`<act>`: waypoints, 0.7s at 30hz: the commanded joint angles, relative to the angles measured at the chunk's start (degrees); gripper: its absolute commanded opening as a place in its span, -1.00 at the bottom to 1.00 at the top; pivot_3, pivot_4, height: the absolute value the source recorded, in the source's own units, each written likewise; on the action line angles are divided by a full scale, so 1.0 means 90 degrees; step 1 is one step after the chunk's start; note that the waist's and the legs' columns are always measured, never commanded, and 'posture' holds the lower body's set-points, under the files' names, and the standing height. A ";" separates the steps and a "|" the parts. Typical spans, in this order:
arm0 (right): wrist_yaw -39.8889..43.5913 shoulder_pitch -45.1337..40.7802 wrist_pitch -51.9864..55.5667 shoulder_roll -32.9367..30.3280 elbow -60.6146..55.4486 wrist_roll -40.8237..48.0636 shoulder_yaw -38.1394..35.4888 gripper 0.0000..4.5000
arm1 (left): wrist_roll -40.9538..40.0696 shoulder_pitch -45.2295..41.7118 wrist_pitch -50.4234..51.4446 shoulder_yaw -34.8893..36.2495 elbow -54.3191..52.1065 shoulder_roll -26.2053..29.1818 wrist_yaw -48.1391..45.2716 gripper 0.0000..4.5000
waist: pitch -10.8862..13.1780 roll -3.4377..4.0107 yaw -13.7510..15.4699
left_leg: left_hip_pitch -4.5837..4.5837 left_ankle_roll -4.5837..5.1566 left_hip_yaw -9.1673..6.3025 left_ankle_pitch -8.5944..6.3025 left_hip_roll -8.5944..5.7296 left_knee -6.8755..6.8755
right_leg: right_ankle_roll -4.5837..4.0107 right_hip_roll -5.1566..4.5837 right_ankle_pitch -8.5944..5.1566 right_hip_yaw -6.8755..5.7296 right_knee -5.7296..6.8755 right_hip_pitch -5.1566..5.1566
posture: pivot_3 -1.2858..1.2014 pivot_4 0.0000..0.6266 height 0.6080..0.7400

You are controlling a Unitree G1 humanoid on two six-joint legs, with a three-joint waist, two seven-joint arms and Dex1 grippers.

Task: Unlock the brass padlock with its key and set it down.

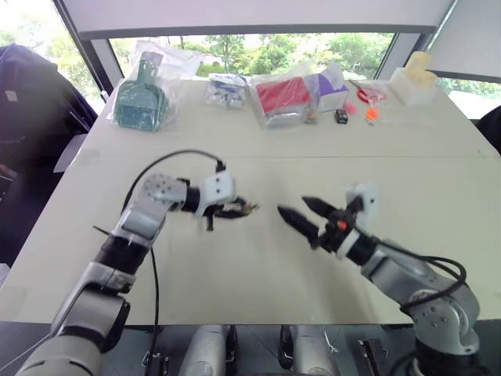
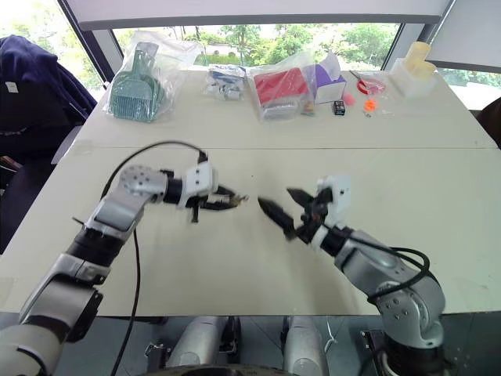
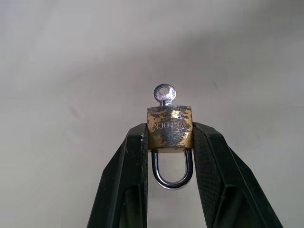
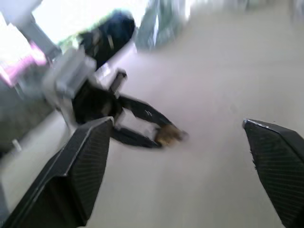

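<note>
The right gripper grabs the key sticking out of the padlock next, so that it can turn the key and unlock the padlock while the left gripper holds the brass body.
The brass padlock is pinched by its sides between the fingertips of my left gripper, held above the pale table. Its silvery shackle hangs back between the fingers. The key sticks out of the end of the body away from the shackle, round holed head outermost. In the head views the left gripper points toward my right gripper, which stands open a short gap away with nothing between its fingers. The right wrist view looks across at the padlock, seen between its own spread fingers.
Along the table's far edge lie a bagged green scoop, a small bag of parts, a bagged red pack, a purple box, a small black trinket and a white block. A dark jacket hangs at the left.
</note>
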 commanded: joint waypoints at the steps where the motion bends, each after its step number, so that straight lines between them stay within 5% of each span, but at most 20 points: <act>1: -0.0942 -0.0213 -0.0102 0.0302 0.0122 0.0888 -0.0178 1.00 | -0.0220 -0.0358 -0.0778 0.0320 0.0055 -0.0177 0.0195 -0.66 | -0.0002 0.0003 -0.0018 | 0.0001 0.0000 0.0001 0.0000 0.0000 -0.0008 | 0.0000 0.0000 0.0000 0.0000 -0.0004 0.0000 | 0.03 -0.52 0.93; 5: -0.1771 -0.0899 -0.0480 0.0634 0.0472 0.1174 -0.0208 1.00 | 0.0076 -0.0898 -0.2115 0.0341 0.0884 -0.0591 0.0749 -0.66 | -0.0001 0.0004 -0.0046 | 0.0007 -0.0001 0.0014 0.0002 -0.0005 -0.0019 | 0.0018 0.0002 0.0011 0.0000 -0.0004 0.0001 | 0.03 -0.52 0.93; 21: -0.2448 -0.1486 -0.1157 0.0535 0.0818 0.1607 -0.0173 1.00 | -0.0095 -0.1465 -0.2864 0.0404 0.1788 -0.1055 0.0782 -0.66 | -0.0001 0.0003 -0.0214 | 0.0011 0.0001 0.0013 0.0002 -0.0002 -0.0027 | 0.0028 0.0008 0.0014 0.0001 -0.0003 0.0004 | 0.03 -0.52 0.93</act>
